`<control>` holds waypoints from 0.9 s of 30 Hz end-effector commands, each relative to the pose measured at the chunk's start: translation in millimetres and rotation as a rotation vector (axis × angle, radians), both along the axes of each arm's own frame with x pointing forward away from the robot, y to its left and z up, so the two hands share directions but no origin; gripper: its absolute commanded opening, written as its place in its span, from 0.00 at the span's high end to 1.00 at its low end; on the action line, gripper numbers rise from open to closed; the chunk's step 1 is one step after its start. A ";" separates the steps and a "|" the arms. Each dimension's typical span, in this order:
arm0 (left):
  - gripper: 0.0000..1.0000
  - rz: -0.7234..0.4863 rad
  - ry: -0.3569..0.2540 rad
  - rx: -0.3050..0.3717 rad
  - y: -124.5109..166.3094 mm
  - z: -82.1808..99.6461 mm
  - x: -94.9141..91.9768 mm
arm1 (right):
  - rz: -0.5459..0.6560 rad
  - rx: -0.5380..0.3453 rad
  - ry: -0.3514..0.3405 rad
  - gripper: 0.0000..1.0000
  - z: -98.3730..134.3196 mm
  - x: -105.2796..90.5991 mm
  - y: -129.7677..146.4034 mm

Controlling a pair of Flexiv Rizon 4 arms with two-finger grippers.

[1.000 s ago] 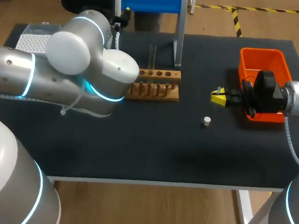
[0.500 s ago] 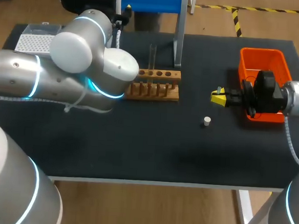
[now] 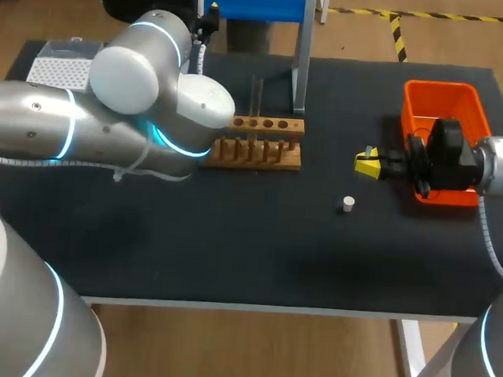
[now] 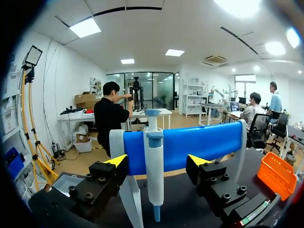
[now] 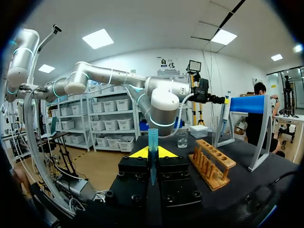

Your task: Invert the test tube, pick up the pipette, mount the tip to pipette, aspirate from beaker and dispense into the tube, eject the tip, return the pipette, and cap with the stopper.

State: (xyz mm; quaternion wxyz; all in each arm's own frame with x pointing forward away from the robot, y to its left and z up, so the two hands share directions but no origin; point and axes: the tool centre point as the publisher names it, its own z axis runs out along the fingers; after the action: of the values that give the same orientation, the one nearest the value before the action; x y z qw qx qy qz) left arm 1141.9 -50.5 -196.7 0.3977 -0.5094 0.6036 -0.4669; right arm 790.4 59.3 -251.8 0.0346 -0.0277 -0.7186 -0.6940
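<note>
The pipette hangs upright with a thin blue nozzle (image 4: 157, 213) at its bottom, so my left gripper should grab it by its thick white body (image 4: 155, 168) next.
A white and blue pipette (image 4: 153, 161) hangs on the blue-barred stand (image 3: 256, 1). My left gripper (image 4: 156, 161) is open around the pipette, a finger on each side with gaps. A clear test tube (image 3: 256, 94) stands upright in the wooden rack (image 3: 259, 142). The small white stopper (image 3: 347, 204) lies on the mat. My right gripper (image 3: 367, 165) hovers beside the orange bin, shut on an upright blue pipette tip (image 5: 152, 142) that points down. The beaker (image 5: 182, 139) shows past the rack in the right wrist view; in the head view my left arm hides it.
An orange bin (image 3: 443, 103) sits at the right, under my right wrist. A tip box (image 3: 57, 71) stands at the far left corner. My left arm covers much of the left half of the black mat.
My left arm has shifted a little back and to the right, toward the pipette stand. The right arm, stopper and test tube have not moved.
</note>
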 end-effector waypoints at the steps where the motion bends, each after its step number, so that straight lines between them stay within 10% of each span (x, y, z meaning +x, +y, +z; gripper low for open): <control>1: 0.23 0.007 -0.003 0.002 -2.8 -3.9 11.0 | -0.002 -0.002 0.000 1.00 0.2 -0.7 0.4; 16: 0.56 0.018 -0.005 0.006 -1.4 -5.8 23.1 | -0.002 -0.002 0.000 1.00 0.2 -0.7 0.4; 27: 0.58 0.022 0.002 0.008 -1.6 -8.8 26.7 | -0.002 -0.002 0.000 1.00 0.2 -0.7 0.4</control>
State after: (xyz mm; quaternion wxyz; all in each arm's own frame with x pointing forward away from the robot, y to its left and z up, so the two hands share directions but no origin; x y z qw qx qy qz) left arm 1163.8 -50.2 -202.1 0.4026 -0.5154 0.6020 -0.4581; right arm 790.4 59.3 -251.8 0.0346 -0.0277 -0.7186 -0.6940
